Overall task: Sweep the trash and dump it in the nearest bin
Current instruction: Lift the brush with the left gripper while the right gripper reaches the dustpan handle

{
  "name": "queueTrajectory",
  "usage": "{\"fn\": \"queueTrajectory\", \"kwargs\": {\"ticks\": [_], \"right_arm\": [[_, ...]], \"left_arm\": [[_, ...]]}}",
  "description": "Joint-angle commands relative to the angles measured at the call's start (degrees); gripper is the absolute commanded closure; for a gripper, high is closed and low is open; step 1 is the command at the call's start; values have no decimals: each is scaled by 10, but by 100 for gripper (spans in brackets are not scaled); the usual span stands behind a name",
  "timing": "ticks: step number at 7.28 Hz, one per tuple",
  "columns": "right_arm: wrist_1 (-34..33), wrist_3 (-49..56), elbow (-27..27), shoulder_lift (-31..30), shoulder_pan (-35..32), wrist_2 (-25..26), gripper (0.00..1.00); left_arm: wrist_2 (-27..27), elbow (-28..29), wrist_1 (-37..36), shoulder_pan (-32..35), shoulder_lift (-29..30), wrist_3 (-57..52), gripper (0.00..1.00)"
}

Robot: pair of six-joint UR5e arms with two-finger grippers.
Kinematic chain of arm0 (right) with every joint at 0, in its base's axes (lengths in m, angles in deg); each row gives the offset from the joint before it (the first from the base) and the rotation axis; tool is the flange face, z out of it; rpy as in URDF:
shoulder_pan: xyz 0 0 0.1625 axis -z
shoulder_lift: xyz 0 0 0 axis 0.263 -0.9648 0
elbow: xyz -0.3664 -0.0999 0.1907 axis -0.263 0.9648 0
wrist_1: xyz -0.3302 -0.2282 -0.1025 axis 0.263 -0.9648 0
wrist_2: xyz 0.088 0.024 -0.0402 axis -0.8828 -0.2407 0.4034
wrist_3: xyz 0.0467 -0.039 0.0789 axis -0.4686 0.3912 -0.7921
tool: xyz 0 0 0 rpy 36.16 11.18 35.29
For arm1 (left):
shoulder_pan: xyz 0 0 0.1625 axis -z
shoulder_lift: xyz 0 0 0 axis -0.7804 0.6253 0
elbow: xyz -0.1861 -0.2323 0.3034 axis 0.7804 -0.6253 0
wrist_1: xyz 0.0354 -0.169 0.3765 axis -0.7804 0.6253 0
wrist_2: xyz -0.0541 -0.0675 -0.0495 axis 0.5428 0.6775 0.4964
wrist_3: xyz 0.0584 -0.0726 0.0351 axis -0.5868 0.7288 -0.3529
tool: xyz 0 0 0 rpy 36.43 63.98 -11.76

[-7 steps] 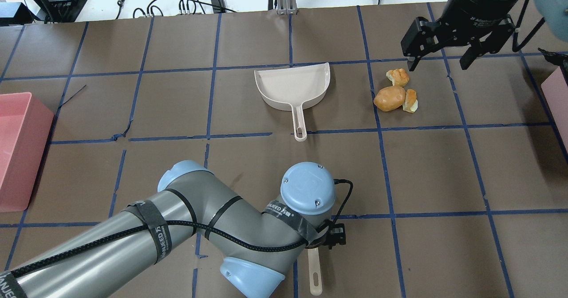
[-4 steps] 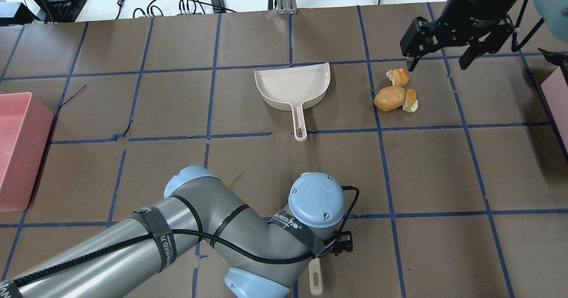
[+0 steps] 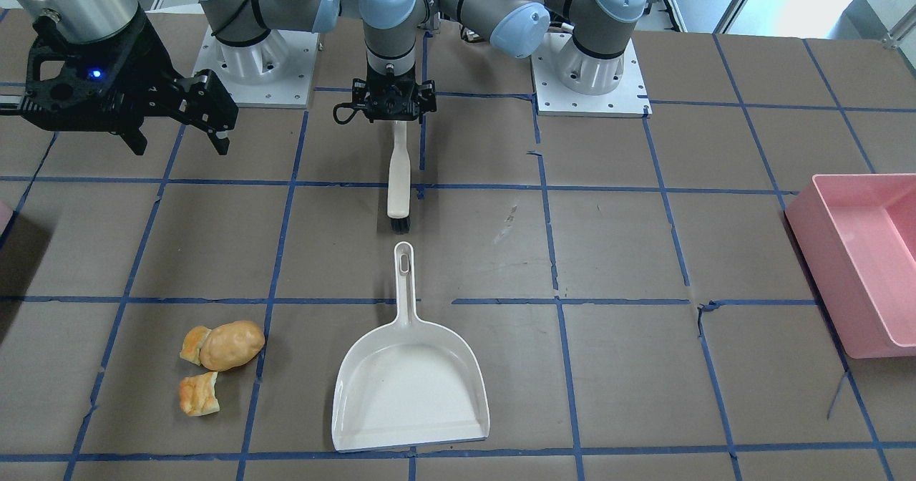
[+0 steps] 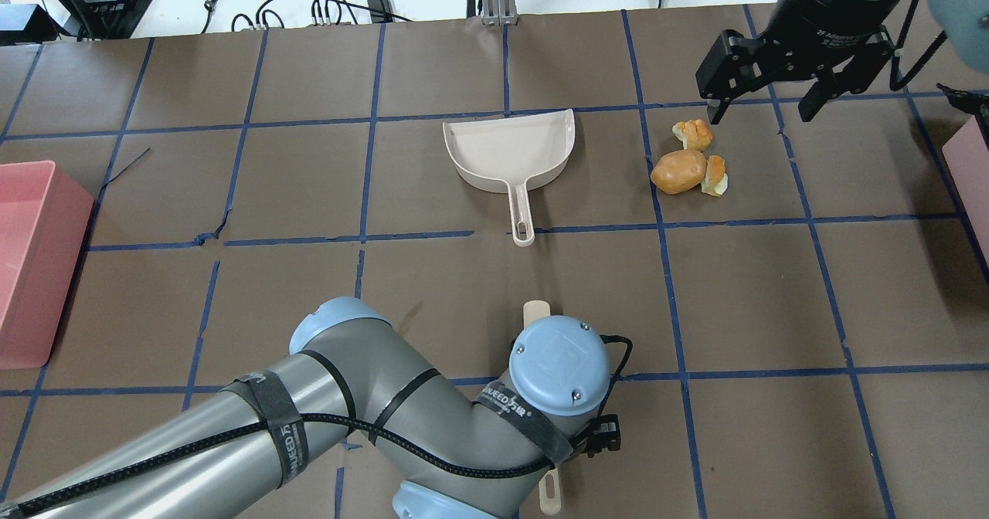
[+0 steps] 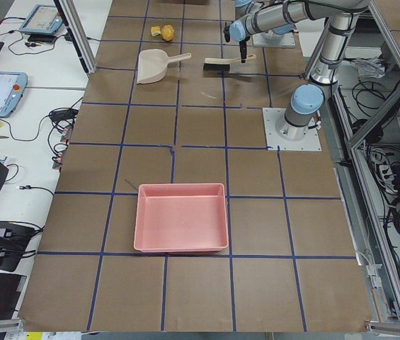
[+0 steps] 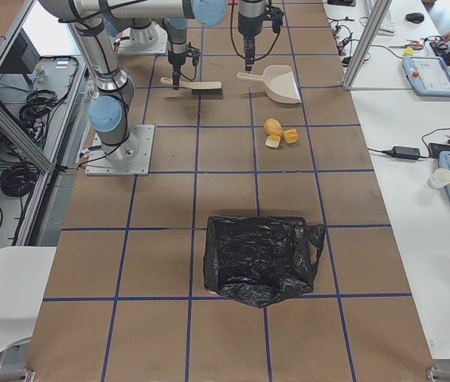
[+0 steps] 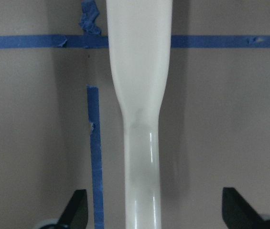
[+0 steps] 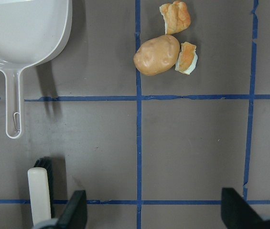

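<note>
My left gripper should close, since my fingers reach down around the thin handle (image 3: 400, 130), well past the wide white body (image 3: 399, 189). Closing now would hold the brush.
The trash, a potato-like lump (image 4: 678, 171) and two bread chunks (image 4: 693, 133) (image 4: 715, 175), lies in a cluster on the table; it also shows in the right wrist view (image 8: 156, 55). My right gripper (image 4: 763, 110) is open and empty, in the air just beyond the cluster. My left gripper (image 3: 396, 117) is open, its fingers (image 7: 75, 212) on either side of the white brush handle (image 7: 142, 143). The brush (image 3: 398, 173) lies flat on the table. The bin (image 4: 972, 167) is a pink sliver at the right edge.
A cream dustpan (image 4: 511, 152) lies mid-table, handle toward the robot, left of the trash. A large pink tub (image 4: 31, 264) stands at the table's left end. In the exterior right view a black bag (image 6: 260, 259) covers a container at the near end.
My left wrist has moved back toward the robot along the brush, and the brush's far end now shows beyond it. The right gripper has barely moved.
</note>
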Motion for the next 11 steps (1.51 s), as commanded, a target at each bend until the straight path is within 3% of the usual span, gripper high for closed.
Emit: {"fn": "queueTrajectory", "kwargs": {"ticks": [1,2,3,4,5,6,11], "right_arm": [[0,-1,0,0,0,0,0],[0,-1,0,0,0,0,0],[-1,-1,0,0,-1,-1,0],[0,0,0,0,-1,-1,0],[-1,-1,0,0,-1,-1,0],[0,-1,0,0,-1,-1,0],[-4,0,0,2,-1,-1,0]], "left_arm": [[0,-1,6,1,0,1,4],[0,-2,7,1,2,3,4],[0,-2,7,1,3,11,19],[0,-2,7,1,3,13,56],[0,-1,7,1,1,12,83],[-1,-1,6,1,-1,11,99],[-30,8,21,1,-61,-15,100]]}}
